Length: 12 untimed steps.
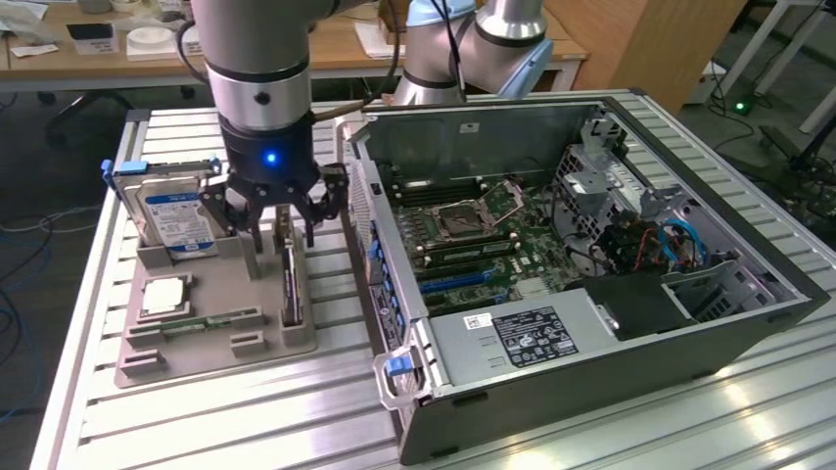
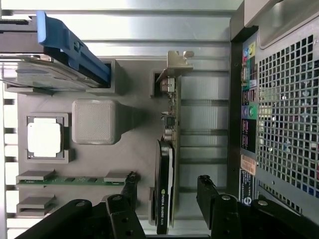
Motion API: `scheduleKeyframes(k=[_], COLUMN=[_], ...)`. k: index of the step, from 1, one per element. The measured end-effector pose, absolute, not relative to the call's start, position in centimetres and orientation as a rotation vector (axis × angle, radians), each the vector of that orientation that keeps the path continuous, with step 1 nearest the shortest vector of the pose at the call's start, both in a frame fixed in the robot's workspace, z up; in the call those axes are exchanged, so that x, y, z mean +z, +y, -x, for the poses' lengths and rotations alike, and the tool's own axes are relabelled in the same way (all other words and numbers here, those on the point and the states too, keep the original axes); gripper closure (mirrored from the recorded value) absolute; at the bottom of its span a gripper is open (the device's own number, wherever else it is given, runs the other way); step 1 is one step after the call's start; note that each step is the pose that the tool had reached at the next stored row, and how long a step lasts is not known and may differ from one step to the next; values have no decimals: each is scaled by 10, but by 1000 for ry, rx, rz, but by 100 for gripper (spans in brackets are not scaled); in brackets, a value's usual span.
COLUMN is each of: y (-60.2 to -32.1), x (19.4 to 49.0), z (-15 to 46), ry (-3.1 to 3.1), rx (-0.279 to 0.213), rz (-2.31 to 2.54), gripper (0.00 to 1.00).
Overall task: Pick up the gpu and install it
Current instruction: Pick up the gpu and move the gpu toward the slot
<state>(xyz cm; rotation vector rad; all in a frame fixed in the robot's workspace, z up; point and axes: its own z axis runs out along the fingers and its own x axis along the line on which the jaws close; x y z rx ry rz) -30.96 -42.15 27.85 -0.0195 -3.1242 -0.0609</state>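
Next, my gripper grabs the GPU (image 2: 166, 149) across its flat black cooler (image 2: 164, 194), since small bare parts and a bent bracket stick out at one end.
The gpu (image 1: 290, 286) stands on its long edge in a slot of the grey holder tray (image 1: 196, 364), a green card with a black cooler and a silver end bracket (image 2: 177, 60). My gripper (image 1: 277, 231) hangs just above the card's near end, open. In the wrist view the gpu (image 2: 166, 149) runs between my two black fingertips (image 2: 130, 182), with a gap on either side and no contact. The open computer case (image 1: 731, 294) lies to the exterior view's right, its motherboard (image 1: 471, 235) exposed.
The same tray holds a hard drive (image 1: 176, 220) with a blue-white label, a square processor (image 1: 166, 294) and a narrow memory stick (image 1: 209, 321). The case's rear panel (image 2: 284, 99) rises close beside the gpu. The base of my own arm (image 1: 484, 49) stands behind the case.
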Motion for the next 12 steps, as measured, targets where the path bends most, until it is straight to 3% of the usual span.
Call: scheduleKeyframes(k=[12], y=[-421], x=[257], z=[310], ry=[-3124], rx=[-61], rz=[28], gripper=[40])
